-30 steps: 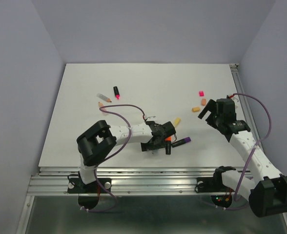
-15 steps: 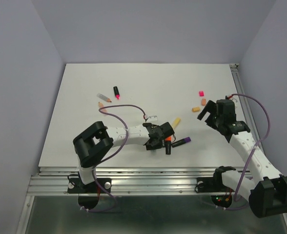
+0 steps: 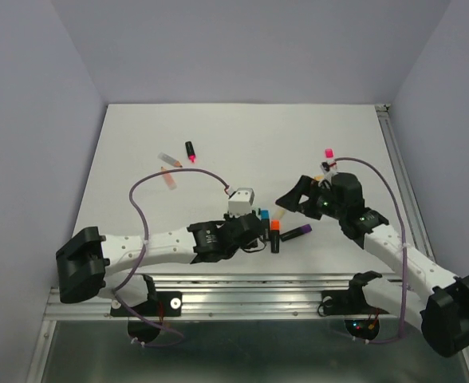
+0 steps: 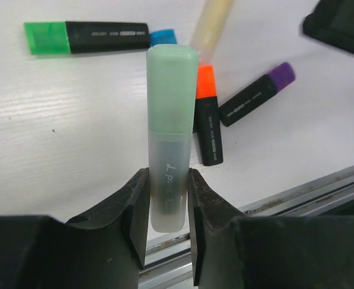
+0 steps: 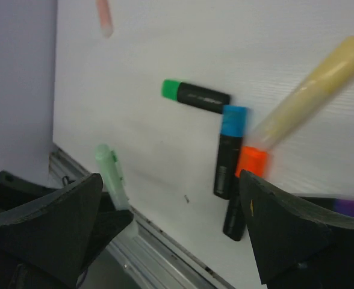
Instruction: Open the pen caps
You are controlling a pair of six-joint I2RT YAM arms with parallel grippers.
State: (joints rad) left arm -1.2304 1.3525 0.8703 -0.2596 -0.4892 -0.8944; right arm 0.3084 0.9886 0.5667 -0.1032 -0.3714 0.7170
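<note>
My right gripper will pull the highlighter open, so it will grab the pale green highlighter (image 4: 170, 150) by its mint cap (image 4: 172, 89) and leave the highlighter's body to my left gripper.
My left gripper (image 4: 168, 180) is shut on the barrel of a pale green highlighter (image 4: 170, 150), held above the table with its mint cap (image 4: 172, 84) pointing away. Below it lie black highlighters with a green cap (image 4: 44, 37), a blue cap (image 4: 163, 37), an orange cap (image 4: 206, 81) and a purple cap (image 4: 282, 73), plus a pale yellow pen (image 4: 212, 24). My right gripper (image 5: 171, 180) is open wide and empty, facing the held highlighter (image 5: 111, 177). In the top view the left gripper (image 3: 254, 231) and right gripper (image 3: 294, 198) sit close together near the front centre.
A loose pink cap (image 3: 329, 152) lies at the back right. An uncapped black pen with a pink tip (image 3: 189, 149), a grey barrel (image 3: 168, 157) and a peach pen (image 3: 169, 178) lie at the back left. The metal rail (image 3: 242, 283) runs along the near edge.
The left gripper closed on the pale green highlighter and lifted it as its arm swung low across the front. The right gripper moved left toward the middle, still open.
</note>
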